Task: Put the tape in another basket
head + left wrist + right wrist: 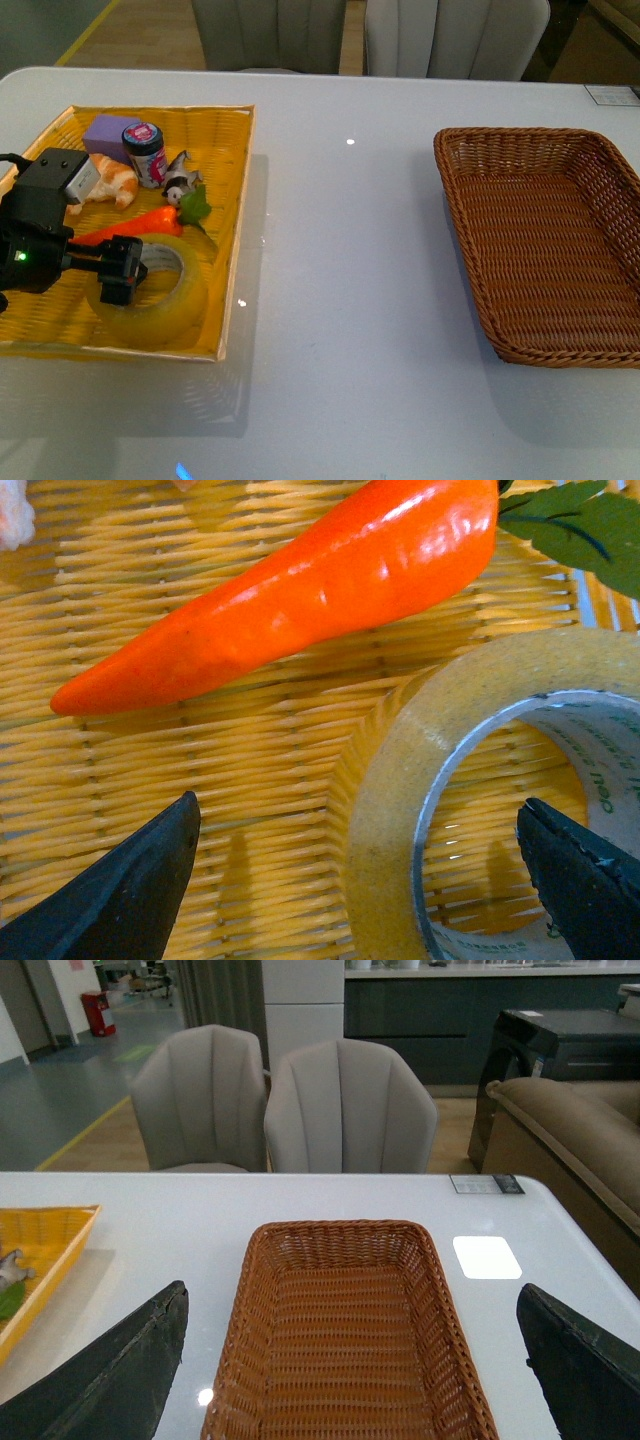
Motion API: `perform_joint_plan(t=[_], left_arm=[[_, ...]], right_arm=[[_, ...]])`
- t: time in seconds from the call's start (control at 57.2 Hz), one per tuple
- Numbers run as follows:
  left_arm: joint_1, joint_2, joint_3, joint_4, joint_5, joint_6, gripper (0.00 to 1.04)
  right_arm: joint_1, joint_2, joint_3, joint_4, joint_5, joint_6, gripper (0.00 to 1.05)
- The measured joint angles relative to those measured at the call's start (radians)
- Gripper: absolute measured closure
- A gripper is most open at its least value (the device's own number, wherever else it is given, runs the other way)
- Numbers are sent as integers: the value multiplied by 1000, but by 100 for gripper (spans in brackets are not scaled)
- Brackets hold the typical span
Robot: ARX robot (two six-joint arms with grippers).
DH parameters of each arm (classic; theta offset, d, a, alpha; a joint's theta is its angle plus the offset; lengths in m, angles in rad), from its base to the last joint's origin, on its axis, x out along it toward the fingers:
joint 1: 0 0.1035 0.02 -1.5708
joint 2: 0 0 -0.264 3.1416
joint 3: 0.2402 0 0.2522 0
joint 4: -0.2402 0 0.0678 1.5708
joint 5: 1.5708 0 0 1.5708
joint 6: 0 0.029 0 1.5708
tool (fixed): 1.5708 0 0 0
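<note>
The roll has to be moved, and the left gripper will next grab its ring side (101, 306), since the roll is wider than the open fingers but its core (156, 284) is open.
The tape (165, 290) is a wide yellowish roll lying flat in the yellow woven tray (232, 180) at the front left. My left gripper (118, 272) is open and low over the roll. In the left wrist view the tape (400, 780) has one finger (575, 880) inside its core and the other finger (130, 890) outside its wall. The brown wicker basket (470, 215) stands empty at the right. My right gripper (350, 1380) is open above the basket (260, 1360) in the right wrist view; that arm does not show in the front view.
The tray also holds an orange carrot (130, 226) with green leaves, a croissant (112, 184), a purple block (104, 133), a small can (146, 152) and a small toy figure (178, 181). Bare white table (340, 300) lies between tray and basket. Chairs (290, 1100) stand behind the table.
</note>
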Motion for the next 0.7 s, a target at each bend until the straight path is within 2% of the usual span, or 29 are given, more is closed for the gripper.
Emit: perform_joint_plan(t=[0.14,0.28,0.367,0.559,0.629,0.699], left_arm=[[-4,12,2,-9,-16,1,9],[-9,13,4,-18,-22,-1,32],[-18,13,7,-43,-24,-16,53],[-28,4,14,-62,-28,-45,83],[-21,-2,14,-68,-33,-43,89],[-12,-16,13,-67,-28,-42,89]], right_arm=[[0,0,0,0,0,0,9],[0,0,0,0,0,0,9],[0,0,0,0,0,0,9],[0,0,0,0,0,0,9],[0,0,0,0,0,0,9],[0,0,0,0,0,0,9]])
